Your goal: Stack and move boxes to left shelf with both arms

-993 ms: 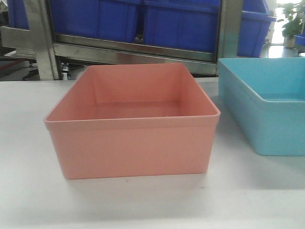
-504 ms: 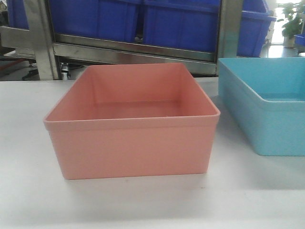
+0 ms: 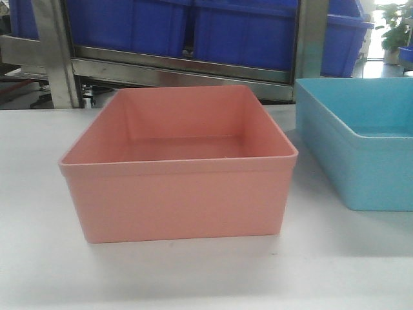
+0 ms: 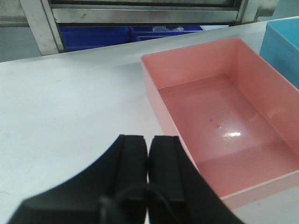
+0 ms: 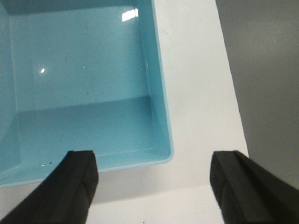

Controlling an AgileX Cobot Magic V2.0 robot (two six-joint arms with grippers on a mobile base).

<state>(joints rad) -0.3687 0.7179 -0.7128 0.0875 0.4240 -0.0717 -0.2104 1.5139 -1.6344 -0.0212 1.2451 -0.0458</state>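
Observation:
The sky-blue bin needs to go onto the salmon-pink bin in a stack, so my right gripper needs to grab it next by its side rim (image 5: pixel 161 74).
The salmon-pink bin (image 3: pixel 181 168) stands empty on the white table, with the light sky-blue bin (image 3: pixel 361 142) to its right, apart from it. In the left wrist view my left gripper (image 4: pixel 148 140) is shut and empty, above the table just left of the pink bin (image 4: pixel 224 116). In the right wrist view my right gripper (image 5: pixel 154 161) is open wide and empty, above the near right corner of the blue bin (image 5: pixel 84 79). Its left finger (image 5: pixel 77 179) overlaps the bin's near rim. No gripper shows in the front view. The left shelf with white rollers is out of view.
A stainless-steel rack (image 3: pixel 181 68) behind the table holds large dark blue crates (image 3: pixel 245 32). More blue crates (image 4: pixel 93 36) sit low under the rack. The table's right edge (image 5: pixel 233 98) runs close beside the blue bin, with grey floor beyond.

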